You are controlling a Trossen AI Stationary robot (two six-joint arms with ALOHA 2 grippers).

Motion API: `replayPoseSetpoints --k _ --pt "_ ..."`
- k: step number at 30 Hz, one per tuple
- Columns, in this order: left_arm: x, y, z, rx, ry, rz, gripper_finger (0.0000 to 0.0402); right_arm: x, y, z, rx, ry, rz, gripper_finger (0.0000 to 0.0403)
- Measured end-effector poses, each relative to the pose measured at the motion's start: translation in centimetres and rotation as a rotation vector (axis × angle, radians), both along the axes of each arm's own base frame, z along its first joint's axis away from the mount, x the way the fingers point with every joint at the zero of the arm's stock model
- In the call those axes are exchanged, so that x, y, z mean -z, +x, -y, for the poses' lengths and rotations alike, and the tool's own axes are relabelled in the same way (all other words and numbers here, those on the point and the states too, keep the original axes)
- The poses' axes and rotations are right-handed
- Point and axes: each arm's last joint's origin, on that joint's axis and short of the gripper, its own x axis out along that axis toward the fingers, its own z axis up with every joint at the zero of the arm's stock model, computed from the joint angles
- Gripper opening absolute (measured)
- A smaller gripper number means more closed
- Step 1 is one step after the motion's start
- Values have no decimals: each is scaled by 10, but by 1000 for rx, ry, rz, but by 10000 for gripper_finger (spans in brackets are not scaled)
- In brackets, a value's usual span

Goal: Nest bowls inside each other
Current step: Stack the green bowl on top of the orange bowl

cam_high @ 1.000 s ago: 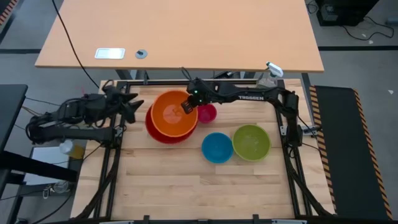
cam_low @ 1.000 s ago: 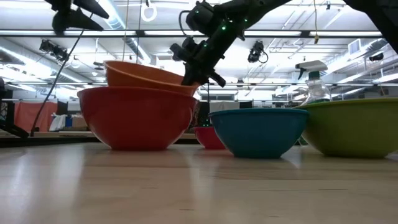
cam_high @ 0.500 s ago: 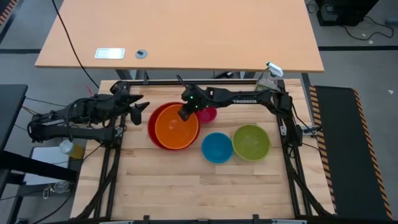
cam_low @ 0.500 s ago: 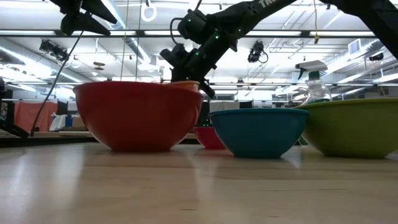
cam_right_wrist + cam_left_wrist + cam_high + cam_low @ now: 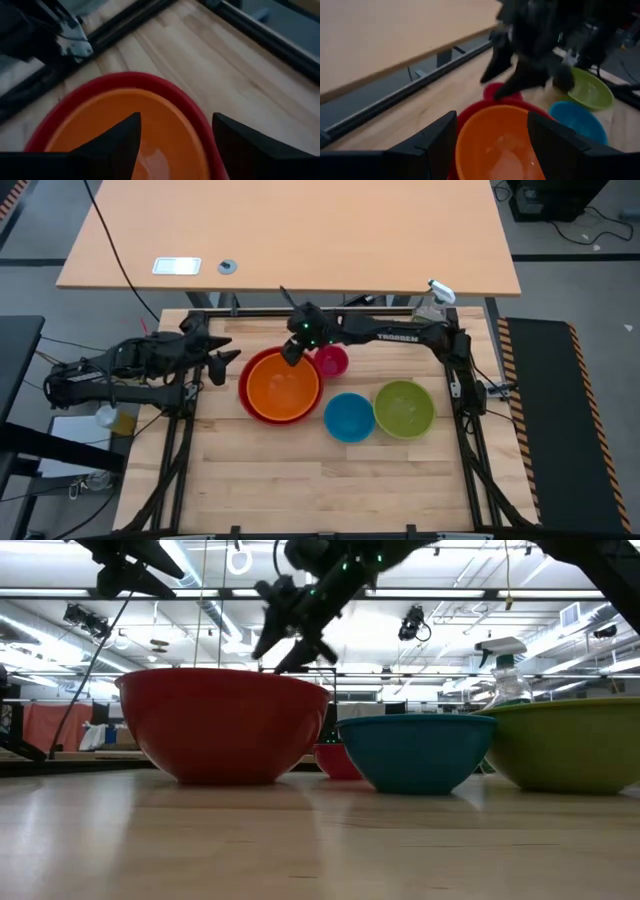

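The robot's right gripper will next grab the lime green bowl by its rim (image 5: 404,385), so that bowl can nest inside the orange bowl (image 5: 283,387).
The orange bowl (image 5: 283,387) sits level inside the red bowl (image 5: 246,376), which stands on the table left of centre. In the low view only the red bowl (image 5: 222,725) of the two shows. The magenta bowl (image 5: 331,361), the blue bowl (image 5: 349,417) and the lime green bowl (image 5: 404,408) each stand alone to its right. My right gripper (image 5: 290,350) hangs open above the far rim of the nested pair, clear of it (image 5: 290,640). My left gripper (image 5: 222,360) waits open just left of the red bowl, above table height.
A clear spray bottle (image 5: 433,300) stands at the table's far right corner. A dark metal frame (image 5: 330,312) runs along the table's edges. Bare wood lies along the near half of the table (image 5: 300,480).
My right gripper has opened and let go of the orange bowl's far rim, then risen and drawn back toward the far edge. The orange bowl, which was tilted on the red bowl, has dropped down level inside it.
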Motion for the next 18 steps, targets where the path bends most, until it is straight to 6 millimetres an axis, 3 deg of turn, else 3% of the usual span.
replayPoseSetpoints --k 3,8,13,18 --pt "1 0 1 12 -20 -8 244 -14 -15 -3 -43 4 -184 244" --pt "2 -1 1 11 -23 -17 244 -18 -47 -22 -134 43 -493 229" --pt "2 -1 1 16 -12 -23 244 -18 -80 -31 -228 67 -579 210" --pt "2 -1 1 21 -4 -28 244 -6 -131 -33 -368 86 -684 202"
